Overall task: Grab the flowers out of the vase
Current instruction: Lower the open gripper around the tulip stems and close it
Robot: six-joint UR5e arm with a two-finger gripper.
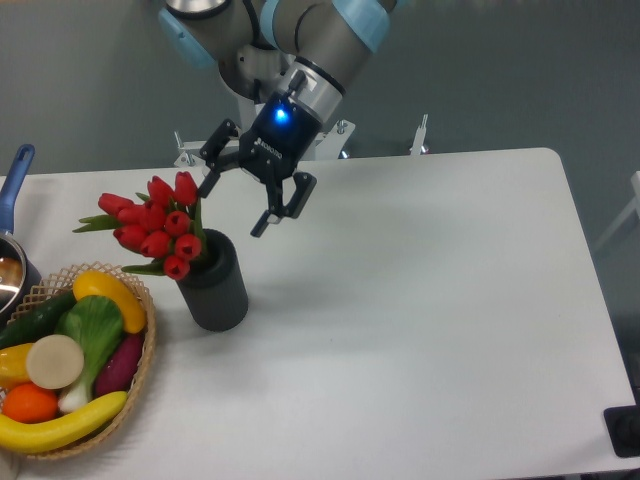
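I should lift the flowers (156, 226) out of the dark grey vase (216, 288), so my gripper should next grab the stems of the flowers.
The flowers (156, 226), a bunch of red tulip buds with green stems and leaves, stand in the dark grey ribbed vase (216, 288) at the left of the white table. They lean left over the vase's mouth. My gripper (232, 210) hangs open just right of the buds and above the vase, tilted, with its blue light on. One fingertip (206, 189) is right against the topmost bud; whether it touches is unclear. Nothing is held between the fingers.
A wicker basket (143, 379) of toy fruit and vegetables sits at the front left, close to the vase. A pot (12, 274) with a blue handle is at the left edge. The robot's base (272, 110) stands behind the table.
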